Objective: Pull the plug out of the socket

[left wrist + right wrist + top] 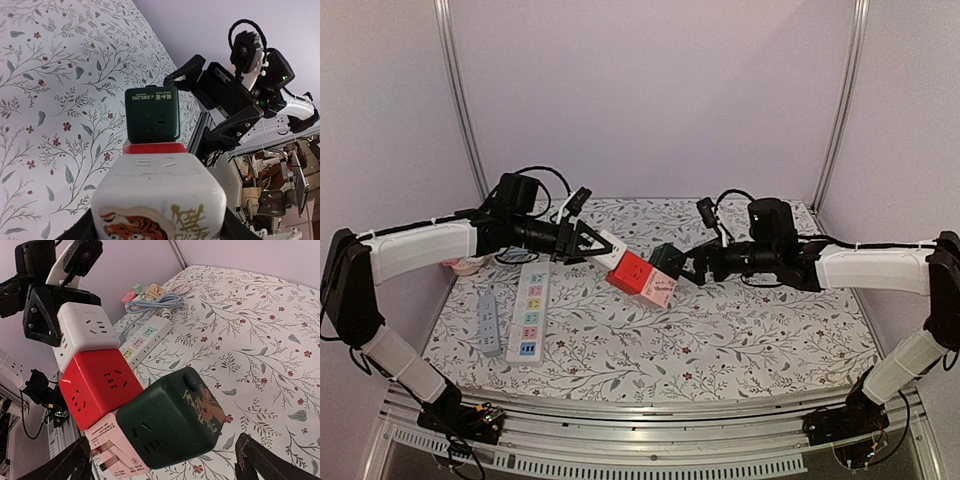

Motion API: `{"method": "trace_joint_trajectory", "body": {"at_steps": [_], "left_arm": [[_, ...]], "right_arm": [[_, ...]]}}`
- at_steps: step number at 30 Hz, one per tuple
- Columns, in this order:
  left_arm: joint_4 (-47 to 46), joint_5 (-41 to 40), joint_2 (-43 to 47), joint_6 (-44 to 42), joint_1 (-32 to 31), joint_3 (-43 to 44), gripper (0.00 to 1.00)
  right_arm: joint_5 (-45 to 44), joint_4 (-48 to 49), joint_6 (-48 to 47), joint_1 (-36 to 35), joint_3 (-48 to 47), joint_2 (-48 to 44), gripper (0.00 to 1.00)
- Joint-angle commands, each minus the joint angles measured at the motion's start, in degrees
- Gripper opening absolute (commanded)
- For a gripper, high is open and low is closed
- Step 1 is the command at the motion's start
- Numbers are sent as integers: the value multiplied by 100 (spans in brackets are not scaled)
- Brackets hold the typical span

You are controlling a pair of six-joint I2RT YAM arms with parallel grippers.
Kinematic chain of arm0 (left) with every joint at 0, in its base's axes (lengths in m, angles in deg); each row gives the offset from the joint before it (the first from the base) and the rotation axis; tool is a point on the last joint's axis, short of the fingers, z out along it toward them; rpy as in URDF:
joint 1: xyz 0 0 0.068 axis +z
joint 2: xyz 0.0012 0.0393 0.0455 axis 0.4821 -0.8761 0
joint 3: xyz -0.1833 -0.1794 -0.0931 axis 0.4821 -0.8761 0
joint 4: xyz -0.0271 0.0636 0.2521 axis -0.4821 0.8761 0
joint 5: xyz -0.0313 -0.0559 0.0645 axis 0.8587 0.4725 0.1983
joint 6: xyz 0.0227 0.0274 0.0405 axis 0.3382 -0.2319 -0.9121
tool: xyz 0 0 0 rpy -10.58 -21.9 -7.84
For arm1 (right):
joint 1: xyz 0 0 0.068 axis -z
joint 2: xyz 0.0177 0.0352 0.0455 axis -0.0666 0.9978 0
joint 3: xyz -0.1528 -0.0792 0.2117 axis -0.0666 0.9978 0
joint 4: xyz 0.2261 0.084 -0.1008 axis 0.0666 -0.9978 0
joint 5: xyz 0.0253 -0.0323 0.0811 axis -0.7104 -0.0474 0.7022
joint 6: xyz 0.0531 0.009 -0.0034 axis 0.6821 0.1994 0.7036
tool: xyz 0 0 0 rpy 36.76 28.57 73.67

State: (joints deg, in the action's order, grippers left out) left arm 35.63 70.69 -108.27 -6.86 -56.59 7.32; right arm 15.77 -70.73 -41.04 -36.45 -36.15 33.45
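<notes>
My right gripper grabs the dark green end cube across its sides next, so the white and red cubes stay free to unplug.
A chain of plug-in cube sockets hangs in the air above the table. My left gripper is shut on the white cube, which fills the left wrist view with its tiger picture. Onto it are plugged a red cube, a pink cube with bare prongs, and a dark green cube. My right gripper stands open, its fingers on either side of the green cube without touching it. The red cube and pink cube sit just to the left and in front of it.
A white power strip and a smaller grey one lie on the floral tablecloth at the left. Coiled cables and small plugs lie at the back left. Metal frame posts stand at both back corners.
</notes>
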Motion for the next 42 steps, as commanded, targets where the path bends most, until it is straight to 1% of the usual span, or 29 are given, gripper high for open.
{"method": "trace_joint_trajectory", "body": {"at_steps": [1,4,11,15,21,24,28,31,35,37,38,42], "left_arm": [[-633,824,435,-253,-240,38,9],[-642,986,546,-384,-372,34,9],[-558,1019,657,-559,-509,29,9],[-543,1014,677,-596,-519,29,8],[-544,1016,735,-647,-536,12,8],[-533,1026,759,-684,-537,11,8],[-533,1115,776,-684,-545,18,8],[-572,1245,808,-685,-575,16,8],[-595,1350,867,-700,-635,4,7],[-594,1362,877,-719,-650,3,7],[-590,1349,879,-720,-651,3,6],[-565,1283,867,-728,-651,9,6]], "right_arm": [[722,-102,51,13,-242,195,99],[950,-182,18,27,-324,268,99],[1590,-474,-178,23,-517,289,98],[2059,-641,-240,28,-638,271,89],[2555,-917,-364,26,-799,314,73],[2763,-996,-373,20,-869,345,69],[2908,-1369,-533,23,-1000,374,69],[2958,-1652,-713,28,-1103,419,79],[3057,-1700,-773,27,-1153,511,85],[3116,-1708,-761,28,-1181,558,84],[3133,-1709,-768,26,-1183,567,82],[3201,-1717,-765,29,-1189,561,71]]}}
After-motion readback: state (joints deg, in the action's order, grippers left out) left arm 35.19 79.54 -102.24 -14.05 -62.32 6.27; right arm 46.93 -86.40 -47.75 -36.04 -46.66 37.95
